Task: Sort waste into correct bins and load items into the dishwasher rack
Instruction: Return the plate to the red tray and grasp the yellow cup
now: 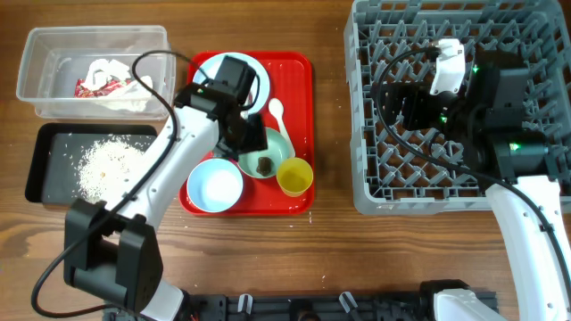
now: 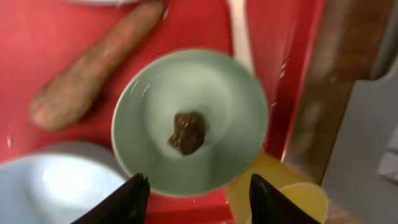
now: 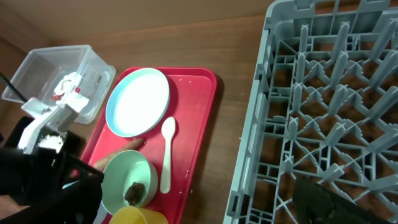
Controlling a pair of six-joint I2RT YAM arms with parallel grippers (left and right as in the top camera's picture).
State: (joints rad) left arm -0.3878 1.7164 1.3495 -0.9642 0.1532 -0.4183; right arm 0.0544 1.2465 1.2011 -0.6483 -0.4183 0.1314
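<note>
The body of the cup should stay free for handing over to my right gripper, so my left gripper will grab the yellow cup by its rim (image 1: 293, 185) (image 2: 302, 191).
My left gripper (image 1: 248, 135) (image 2: 199, 202) is open and empty, just above a green bowl (image 2: 186, 124) (image 1: 265, 153) (image 3: 121, 177) that holds the small brown lump (image 2: 188, 132) (image 3: 134, 191). The bowl sits on the red tray (image 1: 299, 98). Next to it are the orange carrot-like piece (image 2: 93, 68), the white spoon (image 1: 276, 111) (image 3: 166, 152), the yellow cup (image 1: 294, 176) (image 2: 301, 196), a light blue bowl (image 1: 214, 185) and the pale blue plate (image 3: 138, 101). My right gripper (image 1: 403, 105) hovers over the grey dishwasher rack (image 1: 375, 178) (image 3: 329, 93). Both dark fingers show.
The clear tub (image 1: 45, 53) (image 3: 53, 71) at the back left holds crumpled white paper (image 1: 120, 85) and red wrapper scraps (image 1: 89, 85). The black tray (image 1: 40, 160) below it holds rice grains (image 1: 105, 165). Bare wood lies between the red tray and the rack.
</note>
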